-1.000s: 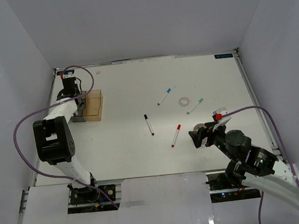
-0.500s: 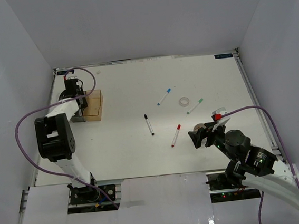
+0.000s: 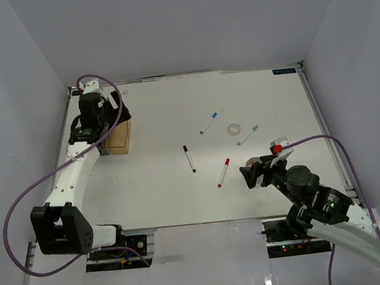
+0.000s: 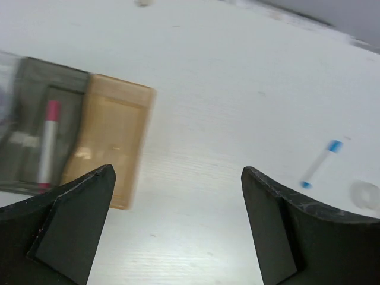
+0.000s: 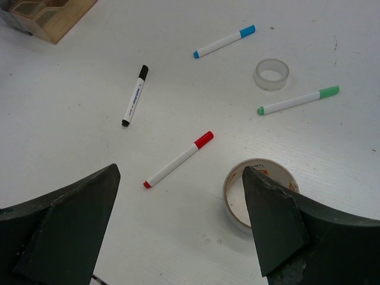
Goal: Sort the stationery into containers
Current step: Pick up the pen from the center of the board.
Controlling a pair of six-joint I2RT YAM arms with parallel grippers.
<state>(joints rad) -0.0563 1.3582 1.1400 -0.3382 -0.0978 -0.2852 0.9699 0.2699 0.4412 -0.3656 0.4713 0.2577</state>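
Observation:
Both ends of the black-capped white marker should stay free to fit the grey bin, so I should grab it next with my left gripper by the middle of its body (image 3: 189, 159).
My left gripper (image 4: 177, 178) is open and empty above the table, just right of the containers. The smoky grey bin (image 4: 35, 89) holds a pink-capped marker (image 4: 48, 142). Beside it stands the amber bin (image 4: 116, 145), which looks empty. From above, the left gripper (image 3: 110, 120) hangs over these bins (image 3: 119, 137). The blue (image 3: 208, 122), green (image 3: 248, 135), black (image 3: 189, 158) and red (image 3: 224, 171) markers lie loose mid-table. My right gripper (image 5: 181, 171) is open and low, with the red marker (image 5: 178, 158) ahead of it. A tape roll (image 5: 258, 193) is by its right finger, and a clear tape roll (image 5: 272, 74) lies farther off.
The bins sit at the table's left edge near the left wall. A sliver of a clear bin (image 4: 3, 83) shows left of the grey one. The walls of the white enclosure rise close on all sides. The jars are not in view.
My left gripper has opened from shut and lifted back from the grey bin, leaving the pink marker inside. The left arm's elbow has swung down and to the left. The right arm stays still.

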